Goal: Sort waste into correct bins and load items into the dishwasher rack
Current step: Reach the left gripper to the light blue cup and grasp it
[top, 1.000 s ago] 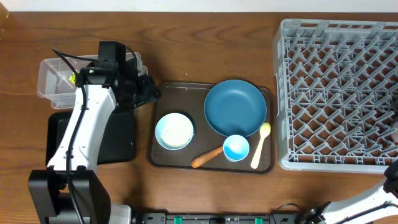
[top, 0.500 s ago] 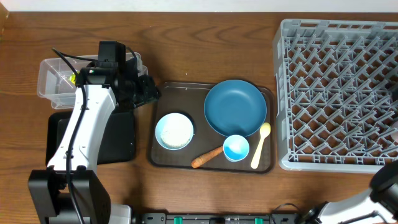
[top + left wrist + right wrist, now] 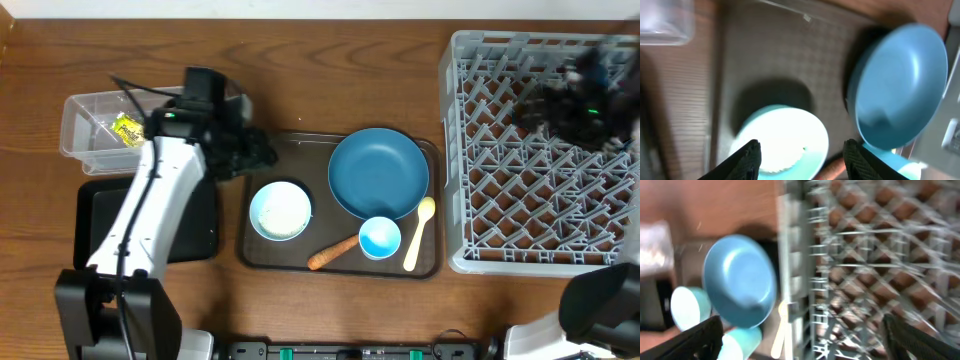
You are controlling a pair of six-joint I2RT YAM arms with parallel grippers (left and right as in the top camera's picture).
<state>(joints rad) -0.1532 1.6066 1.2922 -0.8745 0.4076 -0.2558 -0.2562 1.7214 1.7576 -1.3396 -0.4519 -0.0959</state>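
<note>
The left gripper grabs the blue-inside cup's rim (image 3: 365, 240) (image 3: 902, 168) next. That leaves the cup's base end free to hand over to my right gripper.
On the brown tray (image 3: 300, 150) lie a dark-blue plate (image 3: 378, 172), a pale-blue bowl (image 3: 280, 210) with white contents, a blue-inside cup (image 3: 380, 238), an orange carrot piece (image 3: 332, 253) and a cream spoon (image 3: 419, 232). My left gripper (image 3: 255, 152) is open and empty over the tray's left edge. In the left wrist view its jaws (image 3: 802, 149) hover above the bowl (image 3: 782, 137), with the plate (image 3: 897, 80) to the right. My right gripper (image 3: 578, 100), blurred, is open and empty above the grey rack (image 3: 545, 200). The yellow-green wrapper (image 3: 127, 128) lies in the clear tub (image 3: 80, 150). The pink cup and paper wads are out of view.
The black tray (image 3: 95, 225) lies in front of the clear tub, partly under my left arm. The right wrist view shows the rack wall (image 3: 790, 255), the plate (image 3: 740, 287), the bowl (image 3: 687, 307), the cup (image 3: 742, 342) and the spoon (image 3: 782, 330) past it.
My left gripper moved right from the clear tub to the brown tray's edge. My right arm swung up from the lower right to above the rack. The wrapper now shows more fully in the tub.
</note>
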